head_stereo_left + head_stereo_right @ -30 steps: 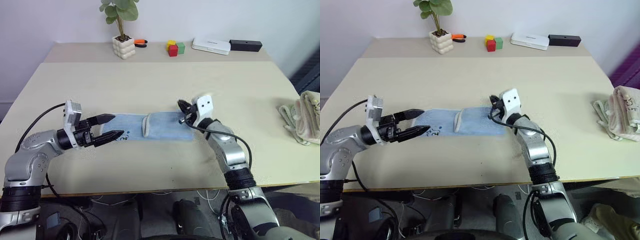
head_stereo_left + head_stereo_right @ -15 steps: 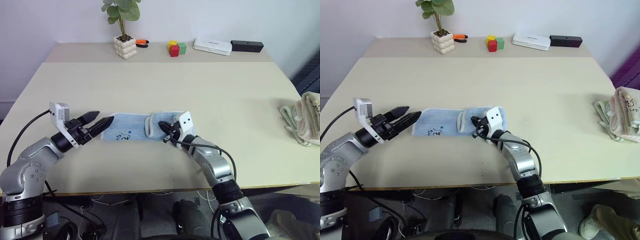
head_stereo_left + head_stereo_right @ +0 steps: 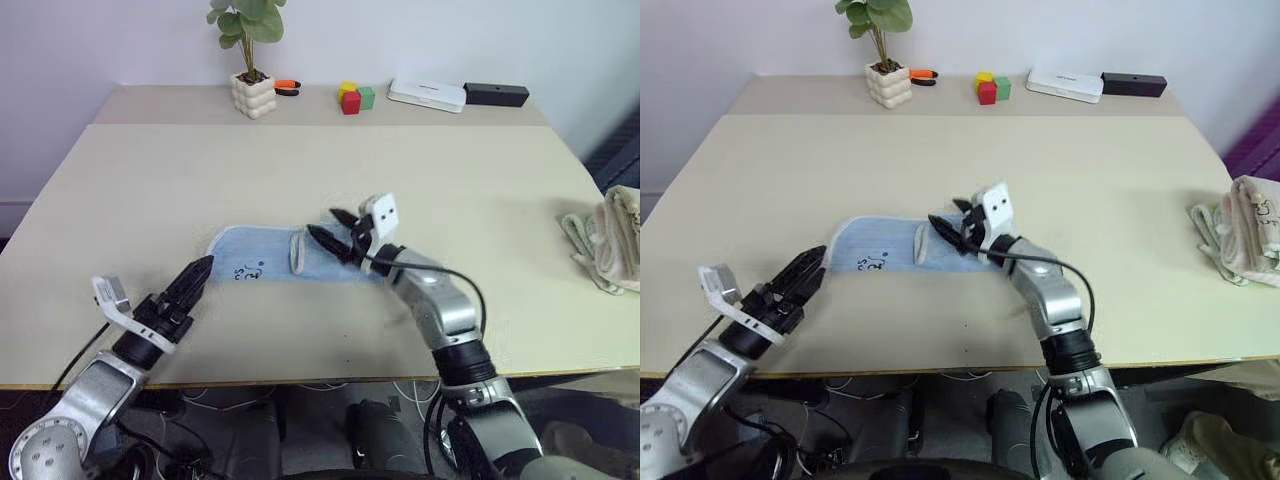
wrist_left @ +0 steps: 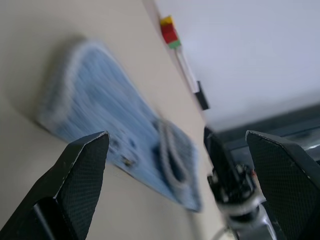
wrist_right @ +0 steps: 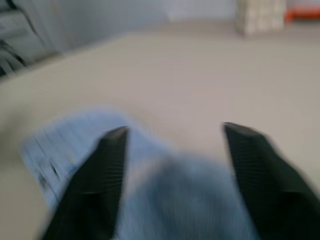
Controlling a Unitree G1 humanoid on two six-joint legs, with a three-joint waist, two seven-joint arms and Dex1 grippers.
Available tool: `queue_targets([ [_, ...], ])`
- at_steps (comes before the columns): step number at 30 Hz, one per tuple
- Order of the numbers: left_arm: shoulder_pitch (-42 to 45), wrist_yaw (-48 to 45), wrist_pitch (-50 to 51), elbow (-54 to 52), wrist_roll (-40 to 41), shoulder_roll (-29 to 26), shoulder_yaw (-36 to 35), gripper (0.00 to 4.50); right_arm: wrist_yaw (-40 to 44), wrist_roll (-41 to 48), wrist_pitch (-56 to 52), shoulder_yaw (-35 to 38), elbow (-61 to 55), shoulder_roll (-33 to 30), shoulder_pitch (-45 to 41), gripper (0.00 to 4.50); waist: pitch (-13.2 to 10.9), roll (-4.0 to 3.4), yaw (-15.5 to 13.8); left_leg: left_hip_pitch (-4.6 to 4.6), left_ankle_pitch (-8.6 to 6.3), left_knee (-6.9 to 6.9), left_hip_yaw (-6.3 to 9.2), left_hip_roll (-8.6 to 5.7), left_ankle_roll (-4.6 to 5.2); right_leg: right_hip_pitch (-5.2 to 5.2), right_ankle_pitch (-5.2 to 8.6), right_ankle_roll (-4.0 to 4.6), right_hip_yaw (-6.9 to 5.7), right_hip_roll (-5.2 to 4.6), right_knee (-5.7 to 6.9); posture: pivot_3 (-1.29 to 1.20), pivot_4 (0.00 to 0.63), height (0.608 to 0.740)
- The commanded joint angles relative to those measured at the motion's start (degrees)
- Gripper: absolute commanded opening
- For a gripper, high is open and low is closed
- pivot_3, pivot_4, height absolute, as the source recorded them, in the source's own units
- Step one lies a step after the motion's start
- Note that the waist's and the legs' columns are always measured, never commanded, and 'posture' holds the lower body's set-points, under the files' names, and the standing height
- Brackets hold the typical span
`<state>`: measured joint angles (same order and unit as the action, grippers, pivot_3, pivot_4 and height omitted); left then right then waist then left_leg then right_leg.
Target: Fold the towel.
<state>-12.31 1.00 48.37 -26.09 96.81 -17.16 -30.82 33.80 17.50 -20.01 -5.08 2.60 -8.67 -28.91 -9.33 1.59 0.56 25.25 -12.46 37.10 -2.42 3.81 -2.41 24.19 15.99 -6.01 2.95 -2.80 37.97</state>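
My left gripper grabs the towel by its pale end edge (image 3: 214, 246) (image 4: 61, 100) next. Then I fold the printed half onto the doubled-over part.
The light blue towel (image 3: 255, 258) lies flat in the middle of the table (image 3: 300, 170), with its right part doubled over into a pale-edged ridge (image 3: 297, 252). A small dark print (image 3: 246, 270) shows near its front left. My right gripper (image 3: 322, 223) hovers open just above the doubled-over right part, fingers pointing left, holding nothing. My left gripper (image 3: 198, 272) sits near the table's front edge, short of the towel's left end. Its fingers (image 4: 82, 165) stand wide apart in the left wrist view, with the towel (image 4: 95, 105) ahead of them.
A pile of beige towels (image 3: 612, 240) lies at the table's right edge. Along the back stand a potted plant (image 3: 250, 92), an orange object (image 3: 285, 86), coloured blocks (image 3: 352, 97), a white box (image 3: 427, 95) and a black box (image 3: 494, 94).
My right gripper has opened and moved left over the towel's folded part. The left arm has pulled back toward the front edge and rolled its wrist.
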Motion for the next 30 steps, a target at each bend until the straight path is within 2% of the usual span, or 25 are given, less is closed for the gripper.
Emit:
queue_targets([
  [1, -2.3, 6.5, -4.4, -2.9, 8.1, 0.7, 2.1, 4.5, 4.4, 3.8, -3.7, 3.0, -6.5, -5.6, -2.5, 4.47, 0.0, -0.01, 0.0, -0.01, 0.0, -0.01, 0.0, 0.0, 0.0, -0.01, 0.0, 0.01, 0.0, 0.01, -0.02, 0.0, 0.15, 0.74],
  [4, -3.2, 8.9, -6.6, -2.6, 10.7, 0.0, 3.4, 4.5, 9.7, 8.6, -7.6, 4.9, -10.6, -11.0, -3.0, 4.47, 0.0, -0.02, 0.0, 0.01, 0.0, -0.02, -0.01, -0.01, 0.0, -0.01, 0.09, 0.16, 0.0, 0.0, -0.08, 0.0, 0.15, 0.74],
  [6, -2.9, 9.7, -8.2, -1.9, 11.3, -0.3, 3.8, 4.5, 16.0, 12.8, -10.9, 5.6, -14.3, -16.6, -1.8, 4.47, 0.0, -0.04, 0.1, 0.01, 0.0, -0.02, -0.02, -0.02, 0.0, -0.01, 0.1, 0.17, 0.0, 0.03, -0.1, 0.0, 0.15, 0.74],
  [10, -2.6, 11.4, -9.9, -0.1, 11.7, -0.8, 5.3, 4.5, 21.7, 14.1, -11.4, 5.7, -17.3, -24.0, 0.3, 4.47, 0.0, -0.04, 0.1, 0.0, 0.0, -0.05, -0.03, -0.01, 0.0, -0.02, 0.11, 0.21, 0.02, 0.05, -0.19, 0.0, 0.15, 0.74],
  [15, 0.5, 13.6, -11.5, 3.5, 7.9, -1.5, 7.9, 4.5, 22.2, 11.3, -6.1, 5.3, -17.5, -25.4, 1.3, 4.47, 0.0, -0.04, 0.1, 0.0, 0.0, -0.05, -0.03, 0.0, 0.0, -0.03, 0.12, 0.21, 0.05, 0.12, -0.27, 0.0, 0.15, 0.74],
  [24, 3.8, 17.7, -14.5, 8.3, 9.1, -0.1, 7.5, 4.5, 20.5, 9.3, -3.5, 4.7, -17.5, -24.9, 2.7, 4.47, 0.0, -0.04, 0.0, -0.02, 0.0, -0.04, -0.03, -0.01, 0.0, -0.21, 0.1, 0.21, 0.04, 0.11, -0.5, 0.0, 0.15, 0.74],
  [30, 6.1, 16.8, -14.0, 11.9, 7.5, -0.1, 8.2, 4.5, 19.6, 8.8, -3.3, 4.4, -17.7, -24.8, 2.8, 4.47, 0.0, -0.05, 0.0, -0.05, 0.0, -0.05, -0.02, -0.01, 0.0, -0.25, 0.09, 0.22, 0.03, 0.11, -0.53, 0.0, 0.15, 0.74],
])
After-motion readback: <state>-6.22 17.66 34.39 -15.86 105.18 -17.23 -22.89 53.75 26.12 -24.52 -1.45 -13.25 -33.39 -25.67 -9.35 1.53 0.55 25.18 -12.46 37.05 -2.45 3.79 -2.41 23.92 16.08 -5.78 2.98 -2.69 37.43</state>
